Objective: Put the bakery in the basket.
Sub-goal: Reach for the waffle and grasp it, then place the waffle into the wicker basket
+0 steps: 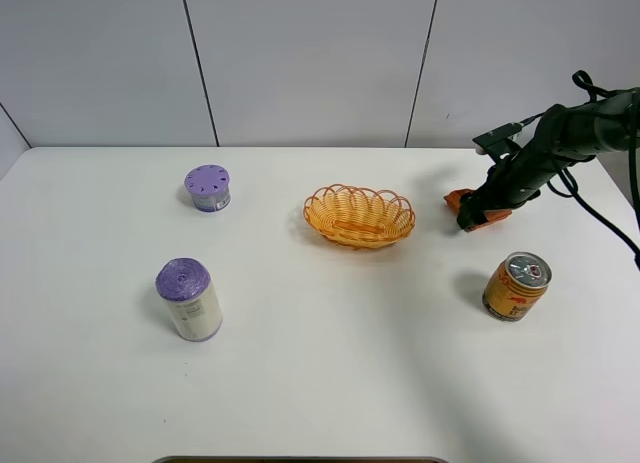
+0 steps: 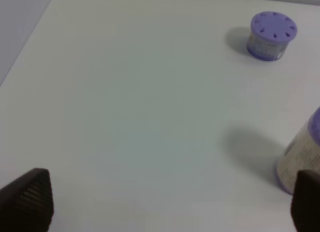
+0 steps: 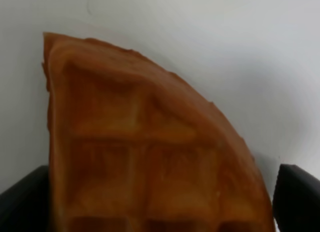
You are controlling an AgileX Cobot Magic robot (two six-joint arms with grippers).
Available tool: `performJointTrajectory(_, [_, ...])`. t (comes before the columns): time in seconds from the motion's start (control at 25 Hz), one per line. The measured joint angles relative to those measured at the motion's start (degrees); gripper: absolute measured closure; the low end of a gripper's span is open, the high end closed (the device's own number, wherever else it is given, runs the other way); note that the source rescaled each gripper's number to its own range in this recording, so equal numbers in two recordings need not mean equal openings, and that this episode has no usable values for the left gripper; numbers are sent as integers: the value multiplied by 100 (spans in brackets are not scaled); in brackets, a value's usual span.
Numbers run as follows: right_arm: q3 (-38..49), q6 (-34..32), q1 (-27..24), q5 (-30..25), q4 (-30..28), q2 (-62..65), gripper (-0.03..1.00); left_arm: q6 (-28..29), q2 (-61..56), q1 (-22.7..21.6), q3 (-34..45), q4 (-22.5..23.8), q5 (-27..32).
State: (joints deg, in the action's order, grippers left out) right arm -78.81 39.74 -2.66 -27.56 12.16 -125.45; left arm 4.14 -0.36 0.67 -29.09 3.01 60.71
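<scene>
Next, my right gripper grabs the waffle piece by its straight edge and curved rim (image 3: 59,167), to set it in the basket.
The bakery (image 1: 463,198) is an orange-brown waffle wedge lying on the white table, right of the basket (image 1: 359,215). In the right wrist view the bakery (image 3: 150,142) fills the frame between the two dark fingertips (image 3: 297,197). My right gripper (image 1: 476,215) is down over the bakery with its jaws wide apart, one on each side of the wedge; it also shows in the right wrist view (image 3: 160,197). The oval orange woven basket holds nothing. My left gripper (image 2: 170,197) is open and empty over bare table; its arm is out of the high view.
A yellow-orange drink can (image 1: 516,285) stands in front of the bakery. A purple-lidded white canister (image 1: 188,299) stands at the front left and a small purple-topped tub (image 1: 207,188) behind it; both show in the left wrist view, canister (image 2: 302,157) and tub (image 2: 272,35).
</scene>
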Motion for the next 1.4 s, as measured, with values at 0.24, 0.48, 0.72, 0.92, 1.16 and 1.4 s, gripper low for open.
performJointTrajectory(0.24, [0, 0, 0, 12, 0, 0, 47, 0, 0, 0, 0, 0, 0])
performJointTrajectory(0.48, [0, 0, 0, 12, 4, -1, 97, 0, 0, 0, 0, 0, 0])
performJointTrajectory(0.72, [0, 0, 0, 12, -1, -1, 97, 0, 0, 0, 0, 0, 0])
performJointTrajectory(0.92, [0, 0, 0, 12, -1, -1, 97, 0, 0, 0, 0, 0, 0])
performJointTrajectory(1.16, [0, -6, 0, 7, -6, 31, 97, 0, 0, 0, 0, 0, 0])
performJointTrajectory(1.4, [0, -421, 32, -10, -51, 576, 97, 0, 0, 0, 0, 0, 0])
